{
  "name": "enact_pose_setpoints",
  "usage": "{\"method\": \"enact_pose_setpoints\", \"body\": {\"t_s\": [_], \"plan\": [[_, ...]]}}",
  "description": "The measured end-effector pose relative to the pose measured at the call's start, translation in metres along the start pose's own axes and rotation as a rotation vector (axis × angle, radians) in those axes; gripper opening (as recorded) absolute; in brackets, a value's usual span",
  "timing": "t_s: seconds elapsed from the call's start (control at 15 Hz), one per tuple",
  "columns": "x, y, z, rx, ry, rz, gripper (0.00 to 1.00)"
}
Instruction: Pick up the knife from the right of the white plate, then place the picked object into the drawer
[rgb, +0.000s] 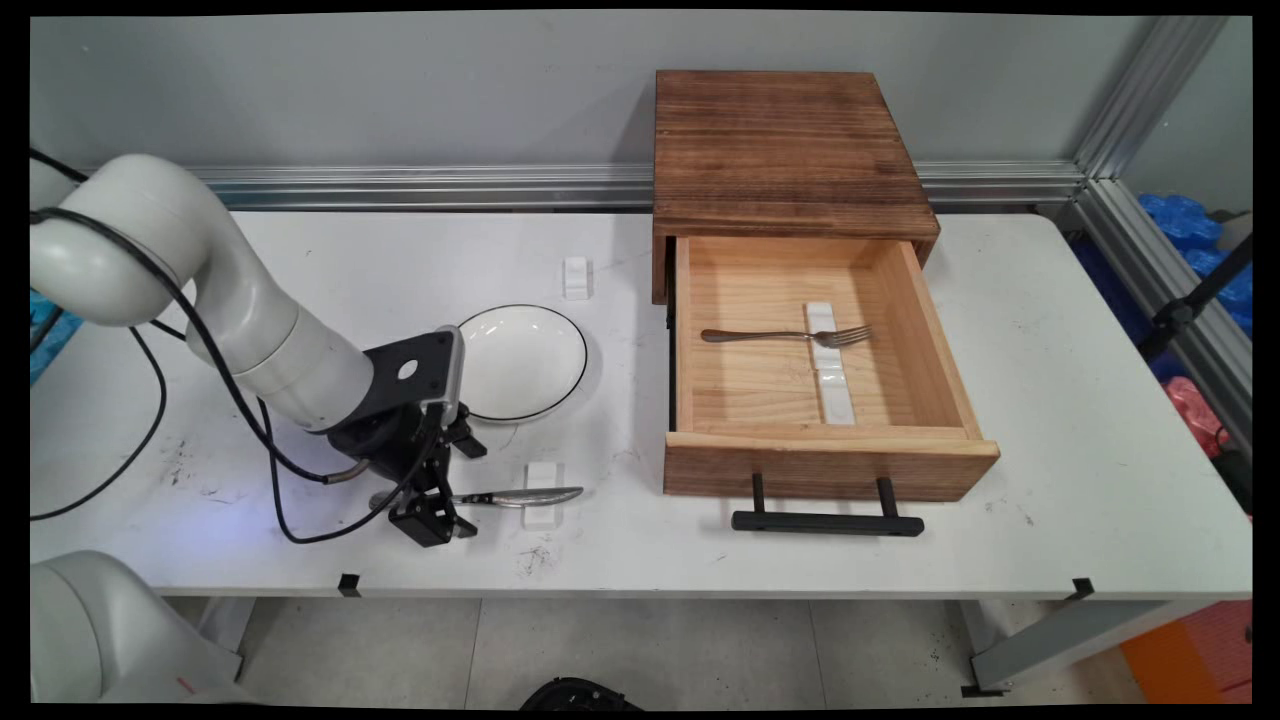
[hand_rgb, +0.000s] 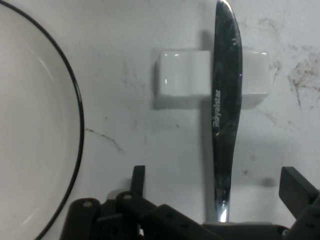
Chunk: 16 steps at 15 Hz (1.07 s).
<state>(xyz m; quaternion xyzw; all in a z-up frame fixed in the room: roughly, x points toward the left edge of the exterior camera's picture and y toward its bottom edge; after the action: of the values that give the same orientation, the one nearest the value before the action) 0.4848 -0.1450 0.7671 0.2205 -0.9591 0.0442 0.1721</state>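
Note:
Next, my gripper grabs the knife by its handle. Then my gripper lays the knife across the empty short white rest in the drawer.
A silver knife lies near the table's front edge, its blade resting on a small white rest. My gripper is low over the knife's handle end and open. One finger stands on the plate side of the handle and the other finger on the far side, both apart from the metal. A white plate with a thin black rim sits just behind the gripper.
A wooden box stands at the back with its drawer pulled out; inside it a fork lies across one of two short white rests set end to end. The drawer's black handle juts forward. Another small white rest sits behind the plate.

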Motion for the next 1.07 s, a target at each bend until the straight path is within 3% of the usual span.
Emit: {"method": "enact_pose_setpoints", "body": {"t_s": [0.2, 0.27, 1.07], "plan": [[-0.0003, -0.0001, 0.001, -0.004, -0.002, 0.004, 1.0], [-0.0004, -0.0001, 0.0014, -0.006, -0.003, 0.005, 0.0], [-0.0002, 0.0036, 0.0002, -0.031, -0.011, 0.006, 0.0]]}}
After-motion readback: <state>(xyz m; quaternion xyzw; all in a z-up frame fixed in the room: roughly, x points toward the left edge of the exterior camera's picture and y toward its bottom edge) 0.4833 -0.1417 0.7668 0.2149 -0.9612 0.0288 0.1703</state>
